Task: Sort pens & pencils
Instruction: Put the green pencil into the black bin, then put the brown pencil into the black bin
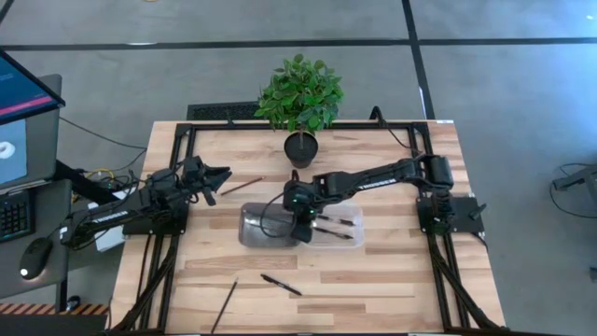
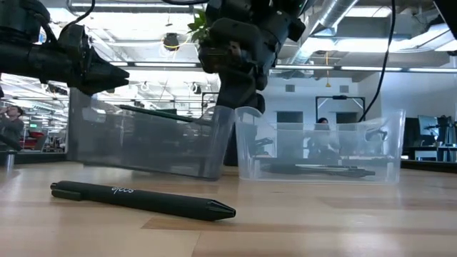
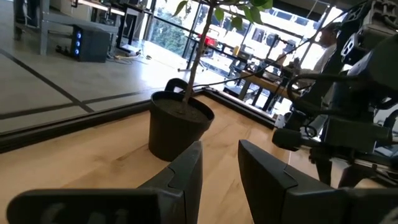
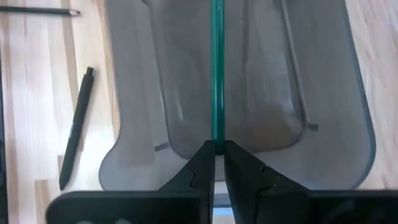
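Note:
My right gripper opens now, since the green pencil [image 4: 217,74] stretches over the grey bin's bottom in the right wrist view and would lie in the grey bin.
My right gripper [image 1: 303,222] hovers over the tinted grey bin [image 1: 264,227], shut on a thin green-sided pencil [image 4: 216,68] that reaches out over the bin's floor. The clear bin [image 1: 338,230] beside it holds black pens [image 2: 314,170]. One pencil [image 1: 241,185] lies flat on the table near my left gripper [image 1: 219,177], which is open above the table and touches nothing. Another pencil [image 1: 224,303] and a black pen [image 1: 280,285] lie flat near the table's near edge. That pen [image 2: 143,200] fills the low view's foreground. My right gripper pinches the pencil by one end [image 4: 216,140] between its two fingers. The fingers point down, across the pencil, which runs out sideways from between the fingertips. The pencil is lifted clear, roughly level above the grey bin [image 4: 236,93].
A potted plant [image 1: 300,103] stands at the table's far edge, behind the bins. The two bins sit side by side mid-table. Bare wood lies between the bins and the near edge, around the loose pen and pencil. A monitor and mouse sit off the table's left side.

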Robot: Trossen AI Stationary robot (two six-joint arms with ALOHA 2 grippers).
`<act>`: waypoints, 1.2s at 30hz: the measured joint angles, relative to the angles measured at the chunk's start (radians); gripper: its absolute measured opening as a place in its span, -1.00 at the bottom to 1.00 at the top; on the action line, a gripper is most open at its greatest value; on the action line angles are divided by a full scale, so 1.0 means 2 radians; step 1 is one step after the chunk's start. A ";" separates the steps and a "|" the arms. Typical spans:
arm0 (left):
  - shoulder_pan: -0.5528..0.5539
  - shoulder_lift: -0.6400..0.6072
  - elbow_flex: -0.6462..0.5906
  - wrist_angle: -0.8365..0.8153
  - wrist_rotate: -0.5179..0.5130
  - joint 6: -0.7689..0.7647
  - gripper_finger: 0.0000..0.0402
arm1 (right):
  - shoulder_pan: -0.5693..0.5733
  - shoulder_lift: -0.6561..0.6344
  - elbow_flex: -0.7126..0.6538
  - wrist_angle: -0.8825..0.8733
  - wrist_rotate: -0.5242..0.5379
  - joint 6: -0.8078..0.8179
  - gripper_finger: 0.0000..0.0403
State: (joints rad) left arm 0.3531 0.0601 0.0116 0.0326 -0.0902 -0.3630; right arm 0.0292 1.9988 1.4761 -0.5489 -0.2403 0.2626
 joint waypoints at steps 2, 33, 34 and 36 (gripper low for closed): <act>0.000 0.000 0.000 0.000 0.000 0.000 -0.53 | 0.000 -0.001 0.000 0.001 -0.001 0.000 -0.73; 0.000 0.000 0.000 0.000 0.000 0.005 -0.53 | -0.002 -0.001 -0.001 0.002 0.000 0.017 -0.55; 0.000 0.000 0.000 0.000 0.000 0.005 -0.53 | -0.002 -0.001 0.000 0.001 0.000 0.017 -0.51; 0.000 0.000 0.000 0.000 0.001 0.005 -0.53 | -0.002 -0.001 0.006 -0.006 0.001 0.017 -0.43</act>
State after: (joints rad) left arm 0.3531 0.0601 0.0120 0.0322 -0.0891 -0.3523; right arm 0.0261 1.9965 1.4875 -0.5605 -0.2379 0.2974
